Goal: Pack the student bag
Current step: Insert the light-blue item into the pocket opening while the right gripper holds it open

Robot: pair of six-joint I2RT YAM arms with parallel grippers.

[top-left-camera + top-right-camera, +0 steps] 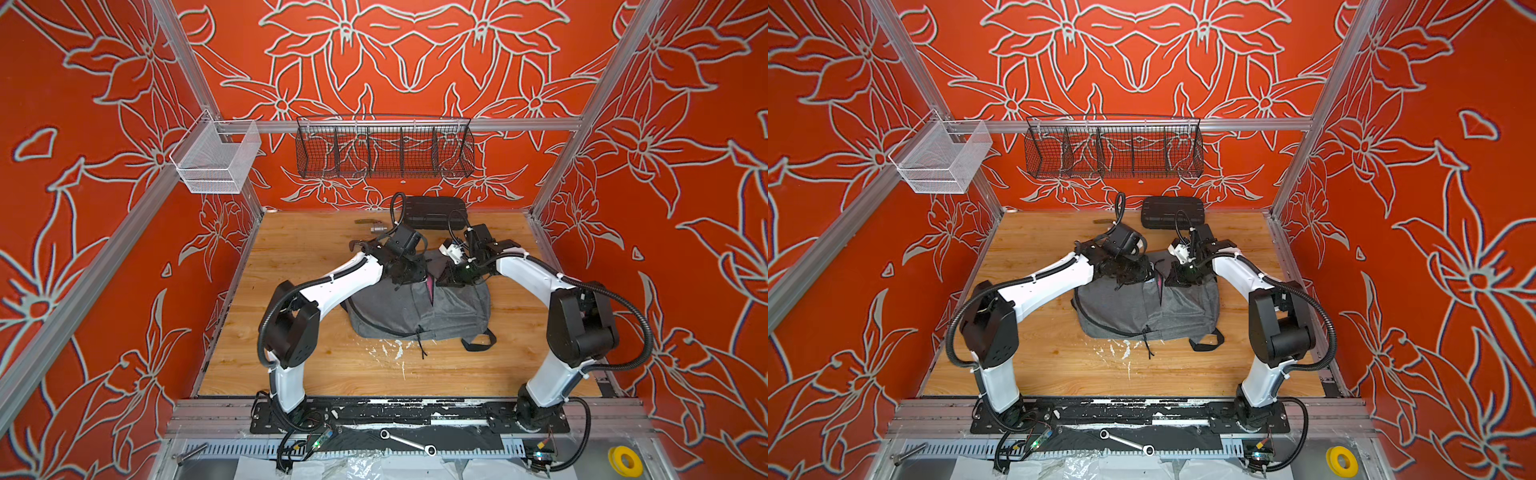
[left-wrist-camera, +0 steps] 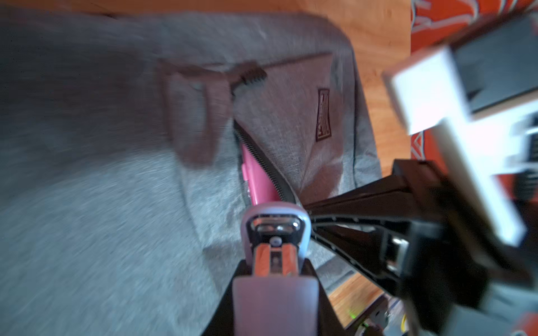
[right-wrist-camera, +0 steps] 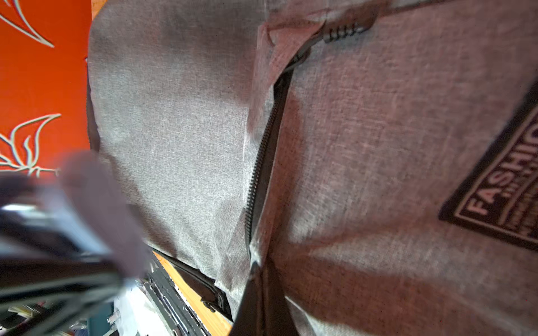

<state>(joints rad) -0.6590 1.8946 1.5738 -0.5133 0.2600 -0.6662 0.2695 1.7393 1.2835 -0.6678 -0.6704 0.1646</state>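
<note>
The stapler's nose hangs short of the open zip (image 3: 256, 174), so my left gripper should lower the stapler about 7 cm and move it about 1 cm outward before releasing, or it would end on the fabric outside.
The student bag (image 1: 415, 307) (image 1: 1142, 307), grey fabric with black straps, lies flat mid-table in both top views. Its zip stands partly open, and something pink (image 2: 256, 180) shows inside the gap. My left gripper (image 2: 275, 273) (image 1: 409, 276) is shut on a pale lilac stapler (image 2: 273, 221) whose nose points at the opening. My right gripper (image 3: 262, 293) (image 1: 446, 280) is shut on the bag's fabric edge at the end of the zip (image 3: 256, 174), beside the stapler. The bag's logo patch (image 3: 500, 197) lies near the right gripper.
A black ribbed case (image 1: 434, 212) lies at the back of the table, with a small metal item (image 1: 376, 227) to its left. A black wire basket (image 1: 384, 149) and a white mesh basket (image 1: 216, 160) hang on the rails. A wrench (image 1: 407, 441) lies at the front.
</note>
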